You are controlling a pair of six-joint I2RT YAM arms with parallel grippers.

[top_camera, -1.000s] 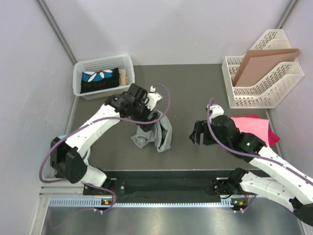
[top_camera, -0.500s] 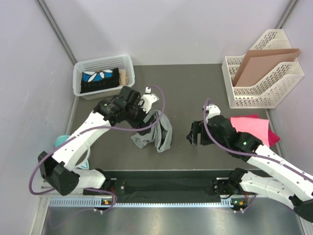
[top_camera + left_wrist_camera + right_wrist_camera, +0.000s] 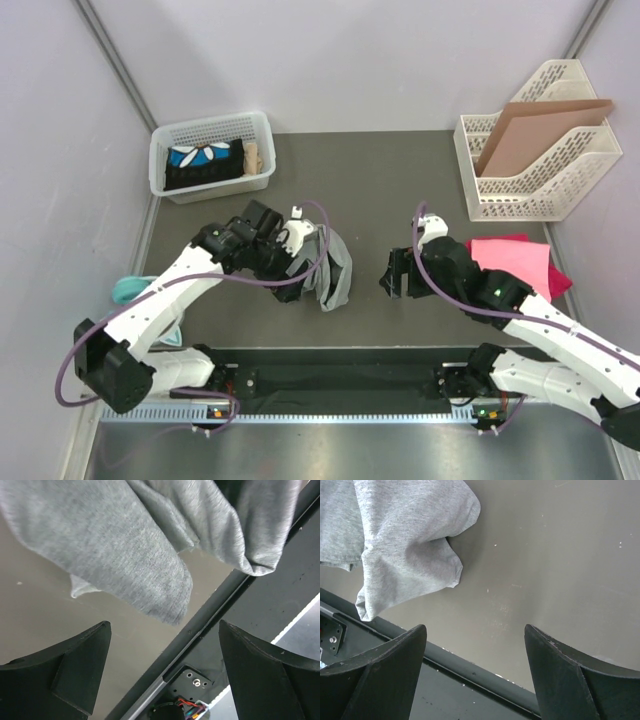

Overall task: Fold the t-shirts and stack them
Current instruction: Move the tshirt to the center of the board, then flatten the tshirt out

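Observation:
The left gripper needs to grab the crumpled grey t-shirt (image 3: 338, 272) next by the t-shirt's side beneath its fingers. The rest of the t-shirt then stays free for the right gripper to spread for folding.
A crumpled heather grey t-shirt (image 3: 338, 272) lies near the table's front edge, between the two arms. My left gripper (image 3: 288, 270) hangs open over the shirt's left side and hides part of it. In the left wrist view the grey t-shirt (image 3: 125, 545) fills the top, and nothing lies between the fingers (image 3: 75, 670) of the left gripper (image 3: 164, 624). My right gripper (image 3: 393, 278) stands open just right of the shirt. In the right wrist view the right gripper (image 3: 475, 627) is over bare table and the grey t-shirt (image 3: 405, 555) lies at upper left. A bright pink t-shirt (image 3: 512, 262) lies on a magenta one at the right.
A white basket (image 3: 212, 124) with dark clothes stands at the back left. A white file rack (image 3: 560, 190) holding a brown cardboard sheet (image 3: 540, 130) stands at the back right. A teal item (image 3: 128, 288) lies past the table's left edge. A black rail (image 3: 340, 378) runs along the front.
My left arm has swung nearer and leftwards, dropping over the grey shirt's left side and covering more of it. The right gripper has crept a little left towards the shirt.

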